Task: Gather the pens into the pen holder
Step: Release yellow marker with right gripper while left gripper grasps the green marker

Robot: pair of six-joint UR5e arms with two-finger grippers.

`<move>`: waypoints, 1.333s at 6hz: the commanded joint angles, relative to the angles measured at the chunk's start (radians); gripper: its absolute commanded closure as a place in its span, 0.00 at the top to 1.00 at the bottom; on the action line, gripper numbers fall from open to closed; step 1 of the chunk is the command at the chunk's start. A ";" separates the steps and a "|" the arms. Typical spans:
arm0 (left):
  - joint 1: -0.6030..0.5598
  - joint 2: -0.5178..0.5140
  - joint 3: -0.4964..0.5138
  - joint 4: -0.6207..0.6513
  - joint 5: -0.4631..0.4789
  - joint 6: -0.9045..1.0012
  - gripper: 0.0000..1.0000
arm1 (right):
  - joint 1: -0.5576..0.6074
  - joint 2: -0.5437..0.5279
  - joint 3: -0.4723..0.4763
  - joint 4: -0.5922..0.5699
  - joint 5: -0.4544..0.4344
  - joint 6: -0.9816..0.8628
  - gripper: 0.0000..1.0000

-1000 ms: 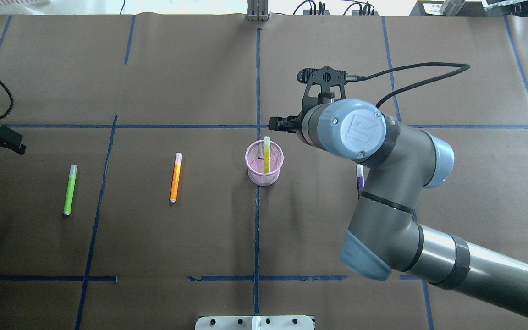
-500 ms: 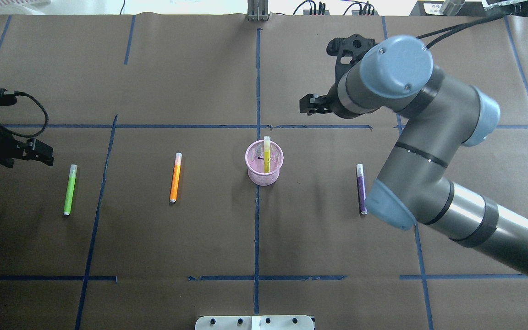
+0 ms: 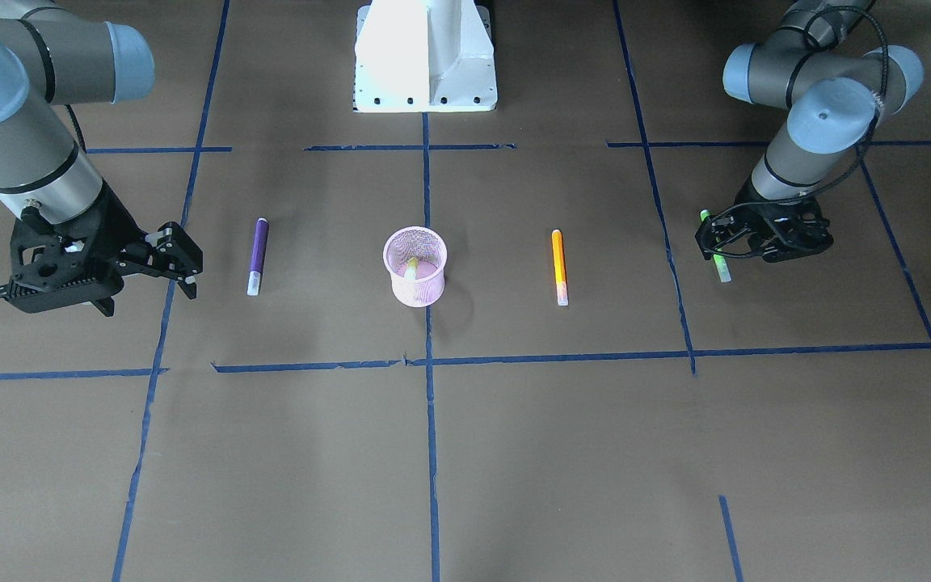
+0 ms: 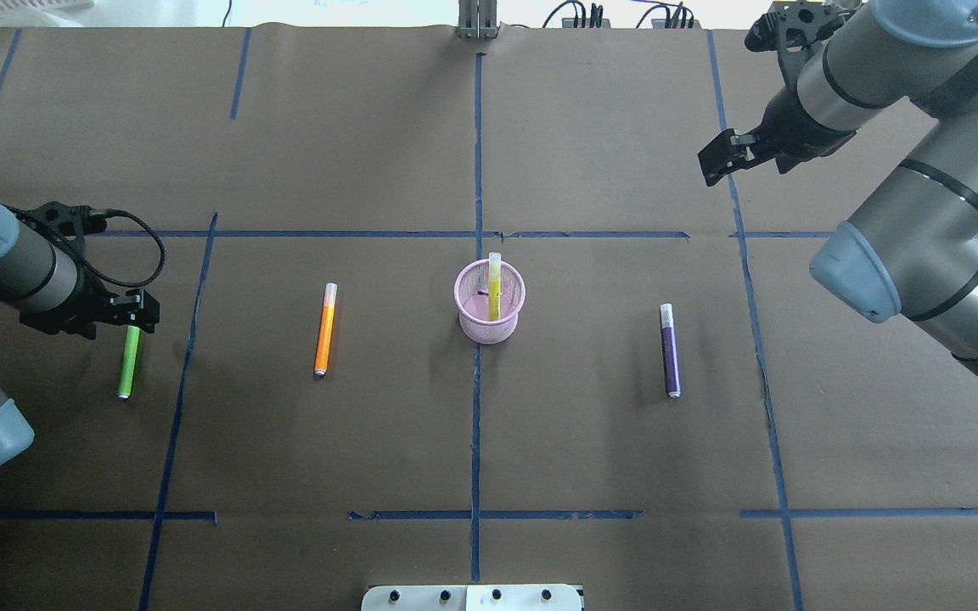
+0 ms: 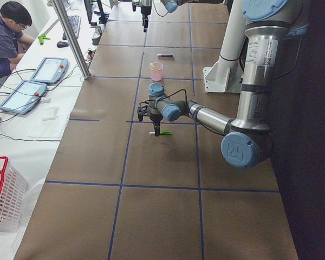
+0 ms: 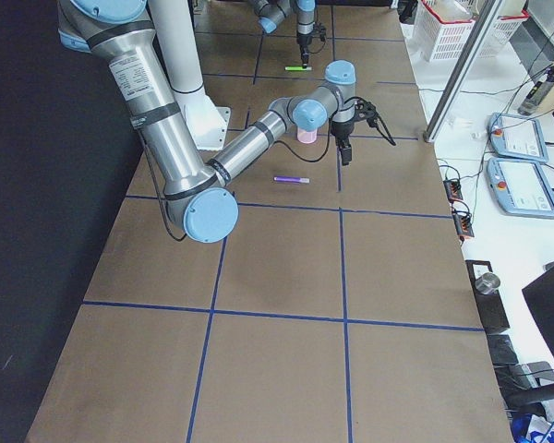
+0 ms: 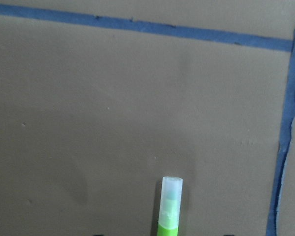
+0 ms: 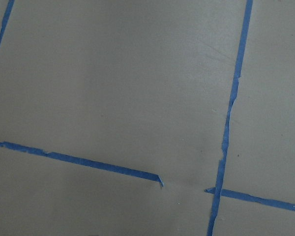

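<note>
The green pen should go into the pink mesh pen holder (image 3: 413,293), so the left gripper should next grab the green pen by its body (image 3: 721,266).
The pink mesh pen holder (image 4: 480,331) (image 3: 413,293) stands at the table's middle with the yellowish pen (image 4: 494,288) upright inside. The orange pen (image 4: 325,329) (image 3: 558,255) lies to its left and the purple pen (image 4: 669,350) (image 3: 255,255) to its right. The green pen (image 4: 126,365) (image 3: 722,271) lies at the far left. My left gripper (image 4: 134,316) (image 3: 716,246) is open and low over the green pen's capped end (image 7: 171,196). My right gripper (image 4: 712,163) (image 3: 185,263) is open and empty, raised over the table's far right.
Blue tape lines divide the brown table cover. The white robot base (image 4: 472,596) (image 3: 425,56) sits at the near edge. An operator (image 5: 5,32) sits at a side bench with tablets beyond the far edge.
My right arm has pulled away from the pen holder, back and to the right, uncovering the purple pen. My left arm has come in from the left edge onto the green pen's capped end.
</note>
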 commanded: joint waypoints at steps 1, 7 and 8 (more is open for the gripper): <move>0.012 -0.013 0.031 -0.002 0.001 0.002 0.72 | 0.001 -0.013 0.003 0.002 0.002 -0.004 1.00; 0.013 -0.013 0.045 -0.002 -0.001 -0.004 0.39 | 0.003 -0.029 0.018 0.004 0.001 -0.003 1.00; 0.013 -0.013 0.046 -0.002 -0.001 -0.006 0.19 | 0.003 -0.029 0.017 0.002 0.001 -0.004 1.00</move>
